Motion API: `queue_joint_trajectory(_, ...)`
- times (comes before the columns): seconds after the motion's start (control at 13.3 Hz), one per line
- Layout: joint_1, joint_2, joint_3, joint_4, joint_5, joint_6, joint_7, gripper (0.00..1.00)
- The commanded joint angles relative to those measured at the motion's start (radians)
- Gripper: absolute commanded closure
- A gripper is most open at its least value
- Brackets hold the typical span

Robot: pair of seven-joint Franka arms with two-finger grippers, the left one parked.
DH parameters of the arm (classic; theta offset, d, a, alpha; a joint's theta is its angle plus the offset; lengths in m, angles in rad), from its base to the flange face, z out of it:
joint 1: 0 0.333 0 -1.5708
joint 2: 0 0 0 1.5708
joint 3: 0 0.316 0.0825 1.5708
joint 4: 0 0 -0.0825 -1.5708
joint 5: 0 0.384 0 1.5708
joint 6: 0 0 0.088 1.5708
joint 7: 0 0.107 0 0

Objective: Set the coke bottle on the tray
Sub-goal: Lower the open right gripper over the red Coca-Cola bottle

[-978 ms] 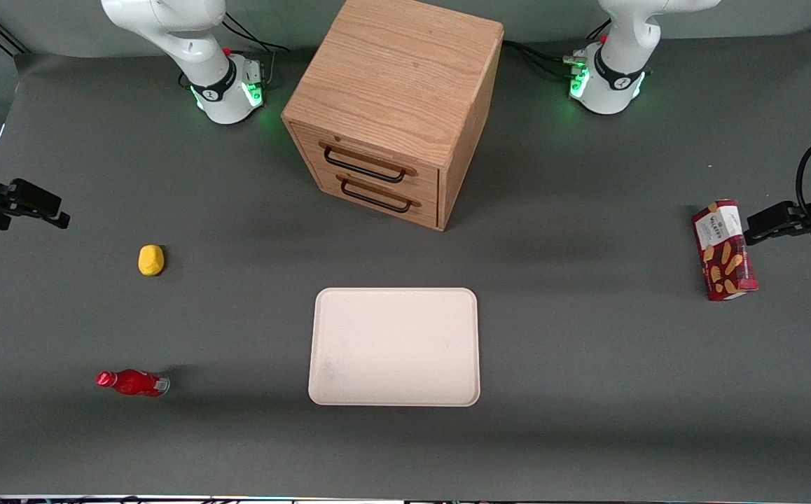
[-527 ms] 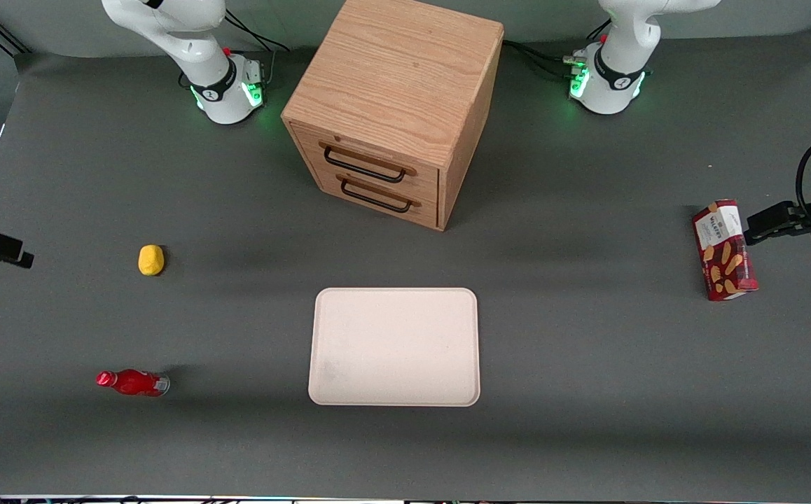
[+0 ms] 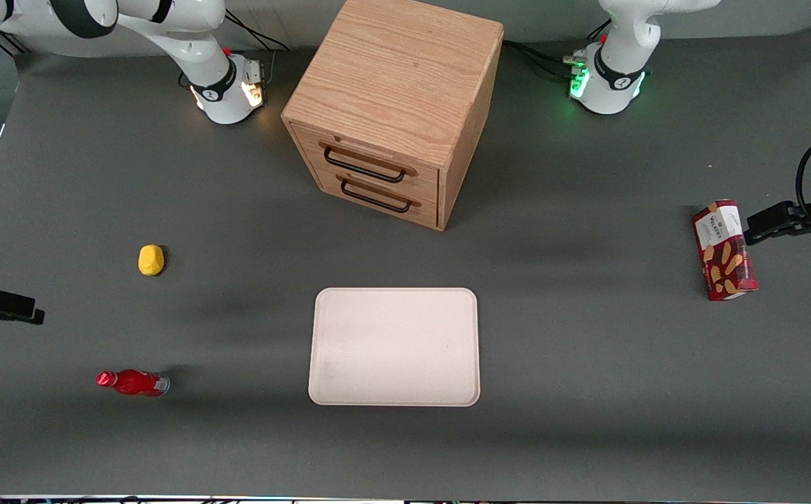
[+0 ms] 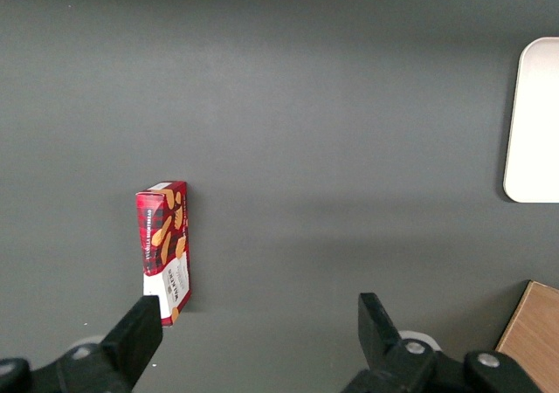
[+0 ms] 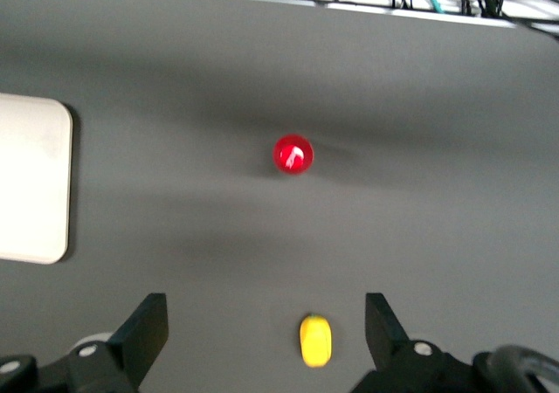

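My right gripper grabs the coke bottle by its red cap end (image 3: 107, 379) next, to place it upright on the tray (image 3: 395, 346).
The coke bottle (image 3: 132, 383) is small and bright red with a red cap, and stands on the grey table at the working arm's end, near the front camera. In the right wrist view it shows from above as a red disc (image 5: 293, 154). The pale cream-pink tray (image 3: 395, 346) lies flat at the table's middle, apart from the bottle; its rounded corner shows in the right wrist view (image 5: 31, 179). My right gripper (image 3: 20, 311) hangs above the table edge, a little farther from the front camera than the bottle. It is open and empty (image 5: 266, 319).
A yellow lump (image 3: 150, 260) lies farther from the front camera than the bottle, and shows between my fingers (image 5: 315, 341). A wooden two-drawer cabinet (image 3: 395, 105) stands at the back middle. A dark-red snack box (image 3: 724, 250) lies toward the parked arm's end.
My right gripper has moved steadily nearer to the front camera along the table's edge, toward the bottle. The working arm's base light has turned from green to yellowish. Bottle and tray have not moved.
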Motion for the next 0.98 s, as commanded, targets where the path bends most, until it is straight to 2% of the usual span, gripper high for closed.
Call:
queue_joint_trajectory(0.0,-0.027,0.048,0.028,0.072,0.001,0.013,-0.046,0.0)
queue_joint_trajectory(0.45,-0.029,0.064,0.022,0.069,-0.002,0.085,-0.076,0.0)
queue_joint_trajectory(0.9,-0.029,0.179,0.019,0.06,-0.002,0.167,-0.082,0.0)
